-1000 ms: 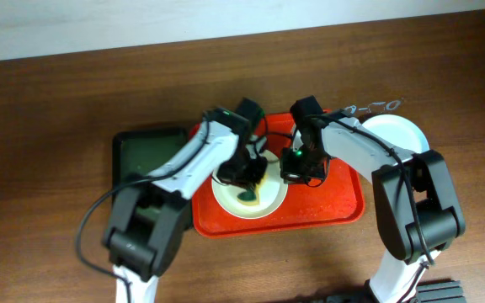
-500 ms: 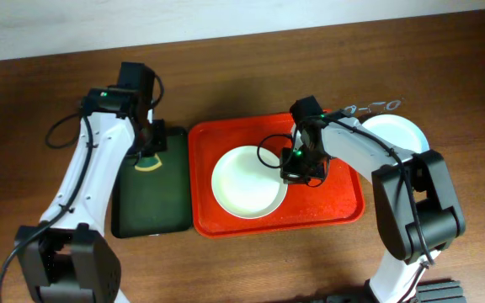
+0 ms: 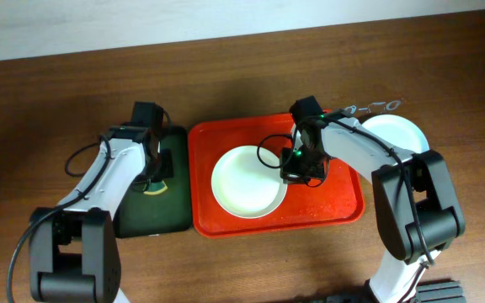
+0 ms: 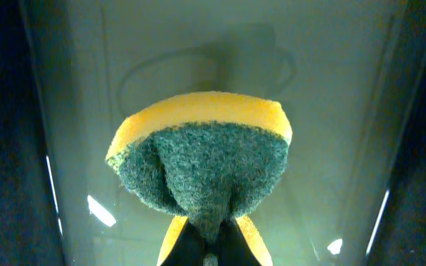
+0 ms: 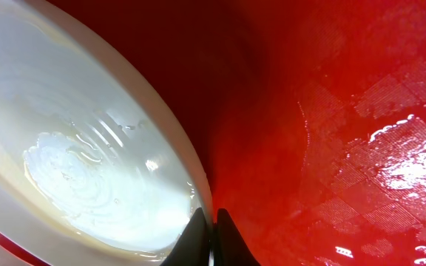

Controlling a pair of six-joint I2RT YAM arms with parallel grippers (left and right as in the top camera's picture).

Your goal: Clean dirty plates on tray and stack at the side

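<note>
My left gripper's fingers hold the sponge (image 3: 156,188) (image 4: 202,159) just above the dark green tray's bottom, where it would settle if released, so it is time to open now.
A cream-white plate (image 3: 244,182) lies on the red tray (image 3: 343,198). My right gripper (image 3: 294,172) is shut on the plate's right rim; in the right wrist view the fingers (image 5: 210,222) pinch the rim of the plate (image 5: 80,148) above the red tray (image 5: 331,111). A pale plate (image 3: 398,132) lies on the table right of the tray. My left gripper (image 3: 151,168) is over the dark green tray (image 3: 141,210), shut on a yellow-and-green sponge (image 4: 202,159).
The dark green tray (image 4: 331,89) fills the left wrist view under the sponge. A metal object (image 3: 373,107) lies behind the plate at the right. The brown table (image 3: 49,101) surrounds both trays.
My left gripper left the plate with the sponge, swung out to the left, and now hovers lower over the green tray. The right gripper has not moved.
</note>
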